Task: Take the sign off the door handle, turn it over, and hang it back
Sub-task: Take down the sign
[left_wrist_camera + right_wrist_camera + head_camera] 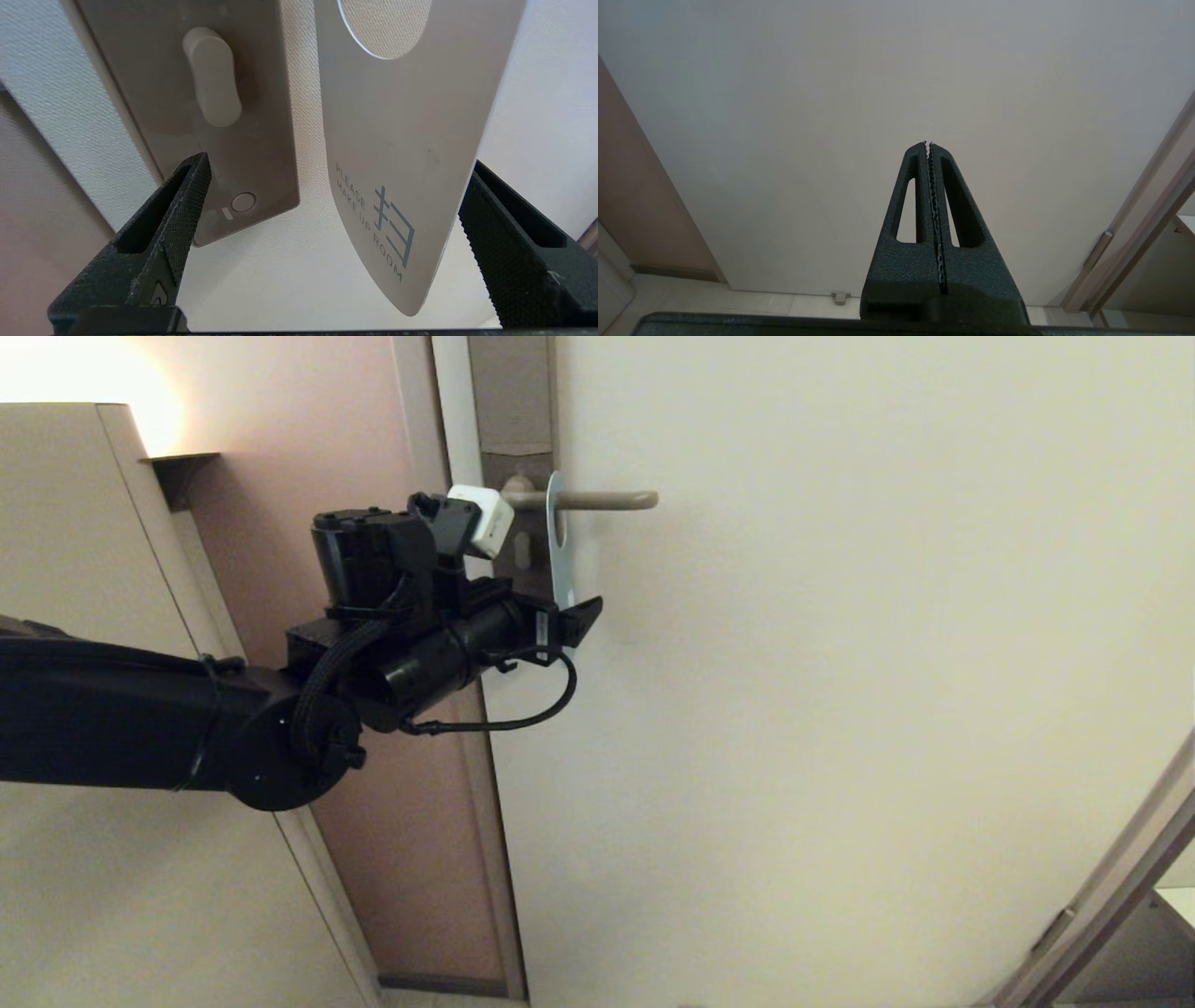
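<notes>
The left gripper grabs the sign by its lettered end (565, 593) next, leaving the sign's hole (561, 525) free to slide off the door handle.
The sign (558, 537) hangs edge-on from the door handle (597, 501), a beige lever on a grey-brown lock plate (512, 429). In the left wrist view the sign (406, 140) shows its white face reading "PLEASE MAKE UP ROOM". My left gripper (571, 616) is open at the sign's lower end. The sign's lower part lies between the two black fingers (182, 210), much nearer the other one (504, 242), and is not clamped. My right gripper (927, 144) is shut on nothing and points at the bare door lower down.
A thumb-turn knob (212, 77) sits on the lock plate (261, 116) below the lever. The door frame and a pinkish wall panel (308, 429) lie to the left, beside a beige cabinet (65, 569). A small door stop (840, 297) is at floor level.
</notes>
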You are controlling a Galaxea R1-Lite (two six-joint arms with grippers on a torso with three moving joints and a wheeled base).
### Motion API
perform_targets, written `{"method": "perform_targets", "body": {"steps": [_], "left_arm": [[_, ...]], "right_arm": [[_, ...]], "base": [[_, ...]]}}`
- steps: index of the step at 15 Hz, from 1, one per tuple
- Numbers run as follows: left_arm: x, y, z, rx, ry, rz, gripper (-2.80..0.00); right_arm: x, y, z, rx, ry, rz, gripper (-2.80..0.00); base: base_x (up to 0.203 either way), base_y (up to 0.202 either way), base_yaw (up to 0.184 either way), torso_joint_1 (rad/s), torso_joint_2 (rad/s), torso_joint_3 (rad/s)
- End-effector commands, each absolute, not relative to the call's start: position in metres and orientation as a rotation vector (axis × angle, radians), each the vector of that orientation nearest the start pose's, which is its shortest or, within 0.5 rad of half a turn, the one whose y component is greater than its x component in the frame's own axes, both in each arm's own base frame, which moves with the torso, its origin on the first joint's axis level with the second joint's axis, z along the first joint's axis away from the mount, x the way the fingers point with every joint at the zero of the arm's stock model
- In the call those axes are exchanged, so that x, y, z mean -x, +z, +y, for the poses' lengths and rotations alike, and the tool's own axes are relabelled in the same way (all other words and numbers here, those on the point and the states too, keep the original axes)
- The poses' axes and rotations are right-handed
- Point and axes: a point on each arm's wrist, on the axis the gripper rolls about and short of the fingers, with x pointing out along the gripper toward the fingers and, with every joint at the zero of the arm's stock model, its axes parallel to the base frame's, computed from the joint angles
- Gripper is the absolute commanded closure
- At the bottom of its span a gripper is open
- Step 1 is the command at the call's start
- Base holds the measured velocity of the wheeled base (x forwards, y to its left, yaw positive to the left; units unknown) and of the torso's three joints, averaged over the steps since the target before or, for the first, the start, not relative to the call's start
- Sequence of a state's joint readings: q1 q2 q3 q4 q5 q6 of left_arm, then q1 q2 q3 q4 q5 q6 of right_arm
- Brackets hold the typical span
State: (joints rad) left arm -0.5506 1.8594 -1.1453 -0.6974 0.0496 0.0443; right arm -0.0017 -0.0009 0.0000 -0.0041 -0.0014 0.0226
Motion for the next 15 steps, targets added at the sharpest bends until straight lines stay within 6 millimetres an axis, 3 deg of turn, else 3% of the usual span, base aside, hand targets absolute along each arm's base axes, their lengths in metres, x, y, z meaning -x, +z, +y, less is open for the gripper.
{"method": "perform_targets", "body": {"steps": [1,2,15], "left_arm": [[-0.3165,0.2270,-0.1930,-0.050,-0.502,0.005,-2.80],[-0.3168,0.2266,-0.1932,-0.050,-0.502,0.005,0.00],[-0.3153,0.2342,-0.1963,-0.049,-0.511,-0.019,0.00]], "right_arm": [[0.0228,0.0760,0.0000,-0.023,-0.003,-0.005,0.00],[0.0228,0.0760,0.0000,-0.023,-0.003,-0.005,0.00],[0.0228,0.0760,0.0000,-0.023,-0.003,-0.005,0.00]], "base": [[0.000,0.000,0.000,0.000,0.00,0.000],[0.000,0.000,0.000,0.000,0.00,0.000],[0.000,0.000,0.000,0.000,0.00,0.000]]}}
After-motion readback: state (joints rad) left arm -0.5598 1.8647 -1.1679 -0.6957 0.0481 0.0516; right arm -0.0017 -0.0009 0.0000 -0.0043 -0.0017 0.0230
